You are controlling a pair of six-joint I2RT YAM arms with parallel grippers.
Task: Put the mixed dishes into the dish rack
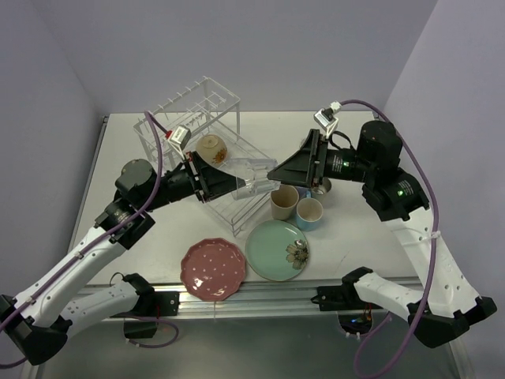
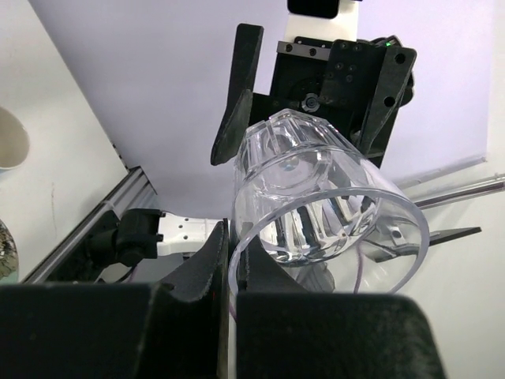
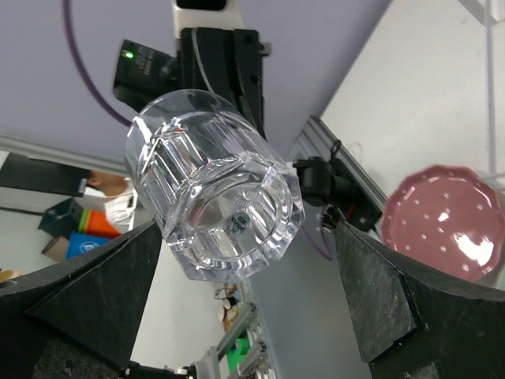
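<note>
The small glass needs to be grabbed next by its thick base (image 1: 267,185) with my right gripper, which leaves its rim free to rest in the rack (image 1: 197,118).
The small glass (image 1: 254,172) hangs on its side in the air between my two grippers, over the front of the dish rack (image 1: 197,118). My left gripper (image 2: 233,237) is shut on the rim of the glass (image 2: 316,197). My right gripper (image 3: 246,230) is open wide, and the thick base of the glass (image 3: 213,197) sits between its fingers (image 3: 102,292) without touching them. A cream bowl (image 1: 211,148) rests in the rack. On the table stand a beige cup (image 1: 284,203) and a light-blue cup (image 1: 309,213), with the mint-green plate (image 1: 276,249) and the pink dotted plate (image 1: 213,268) nearer the front.
The rack's raised tier of upright pegs (image 1: 193,99) stands at the back left. The two cups stand right under the right gripper (image 1: 274,172). The metal rail (image 1: 260,292) runs along the table's near edge, just in front of the plates.
</note>
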